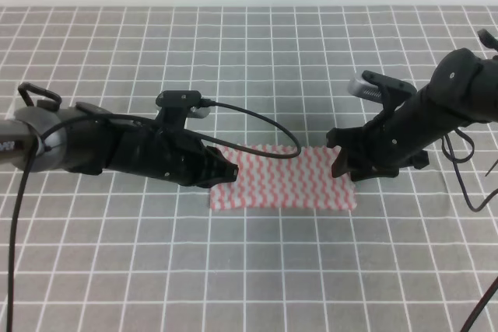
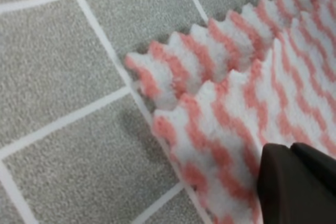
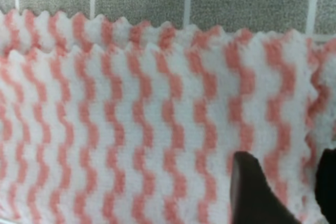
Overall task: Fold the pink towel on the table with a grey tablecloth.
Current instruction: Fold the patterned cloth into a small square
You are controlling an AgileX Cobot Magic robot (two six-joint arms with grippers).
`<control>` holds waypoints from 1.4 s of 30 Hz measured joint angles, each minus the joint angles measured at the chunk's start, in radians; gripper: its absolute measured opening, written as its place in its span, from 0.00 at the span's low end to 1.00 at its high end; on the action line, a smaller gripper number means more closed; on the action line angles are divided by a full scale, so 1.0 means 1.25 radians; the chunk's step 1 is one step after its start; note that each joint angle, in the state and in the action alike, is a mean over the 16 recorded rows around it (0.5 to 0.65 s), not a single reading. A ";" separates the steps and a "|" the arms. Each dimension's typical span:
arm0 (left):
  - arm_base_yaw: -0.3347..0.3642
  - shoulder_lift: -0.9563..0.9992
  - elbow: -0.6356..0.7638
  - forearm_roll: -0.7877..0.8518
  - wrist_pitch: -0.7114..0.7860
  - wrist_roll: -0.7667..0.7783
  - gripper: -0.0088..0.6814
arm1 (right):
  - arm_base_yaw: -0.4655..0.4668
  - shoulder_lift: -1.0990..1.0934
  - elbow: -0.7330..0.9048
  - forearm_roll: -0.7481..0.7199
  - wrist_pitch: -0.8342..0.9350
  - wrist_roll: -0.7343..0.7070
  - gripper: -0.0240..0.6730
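I will fold the doubled pink towel (image 1: 276, 180) over on itself, so my right gripper will grab the pink towel by its short end (image 1: 348, 184) next.
The pink towel (image 1: 284, 178) lies flat on the table with a grey tablecloth (image 1: 249, 52), doubled into a wide strip. The left wrist view shows two serrated layers, slightly offset, at the towel's corner (image 2: 210, 108). My left gripper (image 1: 229, 170) is low at the towel's left edge. Only a dark finger (image 2: 296, 187) shows over the cloth there, so its state is unclear. My right gripper (image 1: 340, 162) is at the towel's right edge. It stands open in the right wrist view (image 3: 294, 187), with towel (image 3: 131, 119) showing between the fingers.
The gridded grey cloth stretches around the towel on every side. A black cable (image 1: 257, 118) loops from the left arm above the towel's far edge. More cables (image 1: 467, 184) hang by the right arm.
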 joint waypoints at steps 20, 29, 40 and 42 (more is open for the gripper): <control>0.000 0.000 0.000 0.001 0.001 -0.001 0.01 | -0.001 0.008 -0.001 0.011 -0.009 -0.001 0.40; 0.000 0.000 0.000 0.002 0.002 -0.001 0.01 | -0.002 0.017 -0.002 0.024 -0.008 -0.001 0.40; 0.000 0.000 0.000 0.002 0.002 -0.001 0.01 | -0.003 0.019 -0.002 0.046 -0.007 -0.008 0.36; 0.000 0.000 0.000 0.002 0.001 -0.001 0.01 | -0.003 0.020 -0.002 0.048 -0.007 -0.011 0.33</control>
